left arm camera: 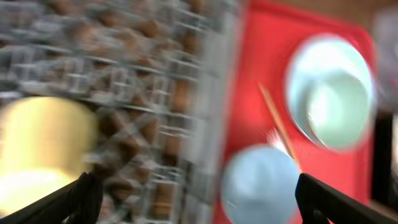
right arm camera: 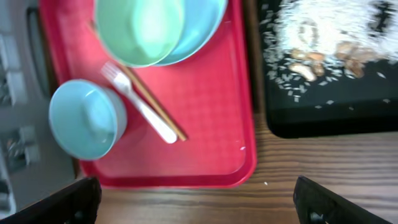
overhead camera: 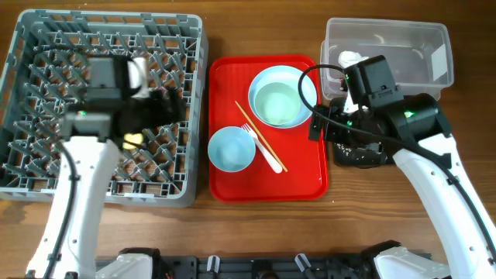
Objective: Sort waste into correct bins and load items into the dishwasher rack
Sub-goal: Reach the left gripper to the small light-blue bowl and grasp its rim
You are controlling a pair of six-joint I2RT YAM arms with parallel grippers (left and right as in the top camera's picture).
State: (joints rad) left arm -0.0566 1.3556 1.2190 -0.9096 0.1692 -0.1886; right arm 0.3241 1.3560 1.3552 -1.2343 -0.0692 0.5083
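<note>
Next, my left gripper grabs the small, deep blue bowl [overhead camera: 231, 149] by its rim on the fork side to tilt it into the dishwasher rack.
The grey dishwasher rack [overhead camera: 46, 167] fills the left side, with the yellow cup [overhead camera: 132, 140] lying in it; the cup also shows blurred in the left wrist view [left arm camera: 43, 149]. My left gripper [overhead camera: 177, 107] [left arm camera: 199, 208] is open and empty over the rack's right edge. On the red tray [overhead camera: 302, 174] the green bowl [overhead camera: 280, 102] [right arm camera: 140, 28] sits on the pale plate [overhead camera: 304, 77] [right arm camera: 202, 25]. Beside them are the blue saucer-bowl [overhead camera: 231, 149] [right arm camera: 84, 118], white fork [overhead camera: 265, 153] [right arm camera: 143, 106] and chopsticks [overhead camera: 256, 130]. My right gripper [overhead camera: 319, 124] [right arm camera: 196, 205] is open and empty near the tray's right edge.
The clear tub [overhead camera: 418, 46] at the back right holds a white paper wad [overhead camera: 349, 58]. The black tray [overhead camera: 360, 159] [right arm camera: 323, 118] under my right arm holds rice crumbs [right arm camera: 323, 25]. The red sauce packet is out of view. Bare wooden table lies along the front.
</note>
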